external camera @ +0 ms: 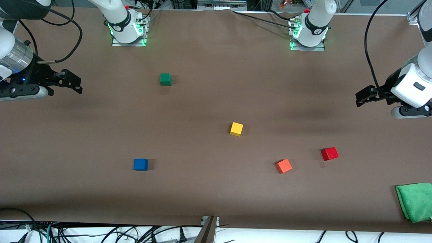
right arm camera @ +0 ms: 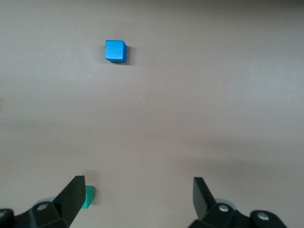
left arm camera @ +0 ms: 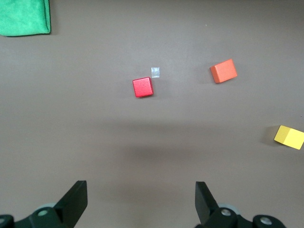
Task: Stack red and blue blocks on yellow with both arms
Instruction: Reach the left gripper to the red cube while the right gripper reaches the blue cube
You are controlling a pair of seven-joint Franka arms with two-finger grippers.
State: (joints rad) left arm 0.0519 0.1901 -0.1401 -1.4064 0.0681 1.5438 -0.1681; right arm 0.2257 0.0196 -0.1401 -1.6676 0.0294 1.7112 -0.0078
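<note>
The left gripper grabs the red cube (external camera: 329,154) by its two opposite sides next, to stack it on the yellow cube (external camera: 236,129).
The yellow cube (external camera: 236,129) sits near the middle of the table and shows in the left wrist view (left arm camera: 289,137). The red cube (external camera: 329,154) lies nearer the front camera, toward the left arm's end, and shows in the left wrist view (left arm camera: 143,87). The blue cube (external camera: 140,164) lies toward the right arm's end and shows in the right wrist view (right arm camera: 116,51). My left gripper (external camera: 360,98) hangs open and empty in the air over the left arm's end of the table, its own view (left arm camera: 141,199) showing wide jaws. My right gripper (external camera: 75,84) hangs open and empty over the right arm's end (right arm camera: 138,197).
An orange cube (external camera: 284,166) lies beside the red one (left arm camera: 223,71). A dark green cube (external camera: 165,79) sits close to the right arm's base (right arm camera: 89,197). A folded green cloth (external camera: 415,201) lies at the left arm's end, near the table's front edge (left arm camera: 23,17).
</note>
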